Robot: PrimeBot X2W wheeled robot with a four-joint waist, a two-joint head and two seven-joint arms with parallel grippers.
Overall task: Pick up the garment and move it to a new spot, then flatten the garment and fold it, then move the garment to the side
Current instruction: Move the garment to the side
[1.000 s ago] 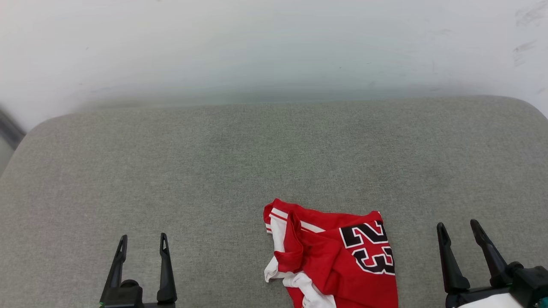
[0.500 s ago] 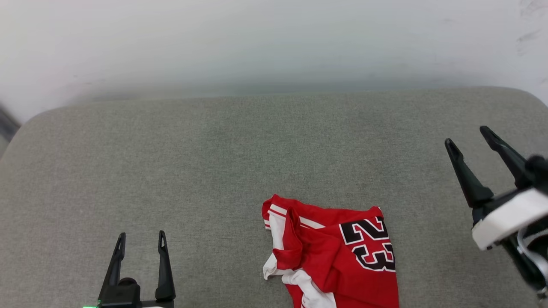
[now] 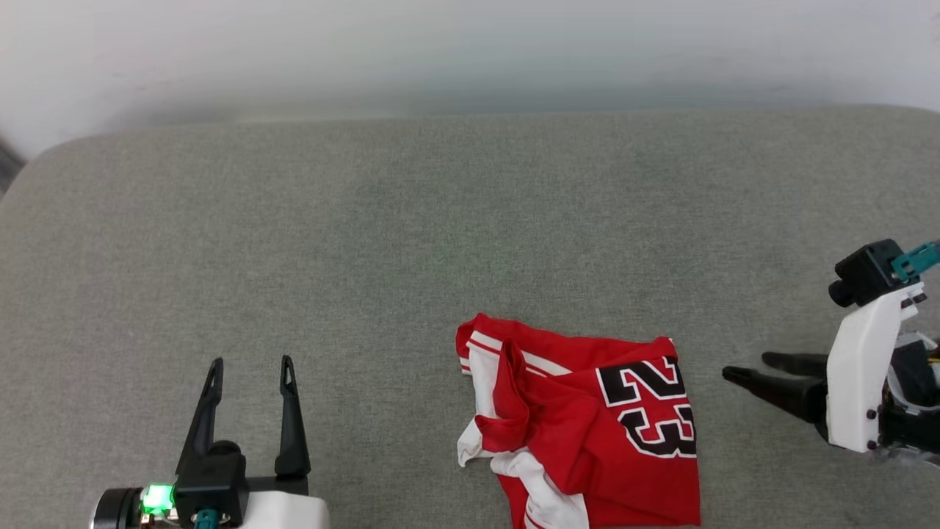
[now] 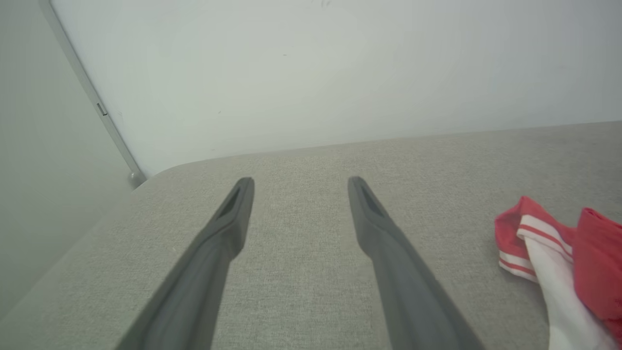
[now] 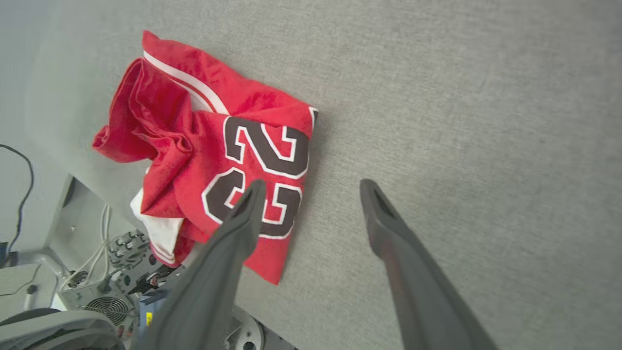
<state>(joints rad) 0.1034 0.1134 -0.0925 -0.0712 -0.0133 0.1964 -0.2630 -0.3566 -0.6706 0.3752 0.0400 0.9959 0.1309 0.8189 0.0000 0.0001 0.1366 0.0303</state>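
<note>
The red jersey (image 3: pixel 573 467) (image 5: pixel 169 163) needs to go to a new spot, so my right gripper should grab it next by its folded edge along the black "23".
The garment (image 3: pixel 569 430) is a red jersey with a black "23" and white striped trim, lying crumpled at the near edge of the grey fabric surface (image 3: pixel 440 235). My right gripper (image 3: pixel 745 366) hangs just right of it, fingers pointing left at it, open and holding nothing. In the right wrist view, the right gripper (image 5: pixel 313 184) hovers just right of the garment (image 5: pixel 214 146); its left finger lies over the "23", its right finger over bare fabric. My left gripper (image 3: pixel 250 364) stands open and empty well left of the garment. From the left wrist, the left gripper (image 4: pixel 300 181) shows wide apart, with the garment (image 4: pixel 559 243) at far right.
A white wall (image 3: pixel 470 51) rises behind the grey surface. The surface's rounded left corner (image 4: pixel 146 177) meets a metal strip (image 4: pixel 97 107) on the wall. Below the near edge, the robot's base with cables and a fan (image 5: pixel 97 296) is visible.
My right gripper swung from pointing away to pointing left at the garment, and came down beside it. The head camera tilted, shifting the whole picture. The left gripper stayed put.
</note>
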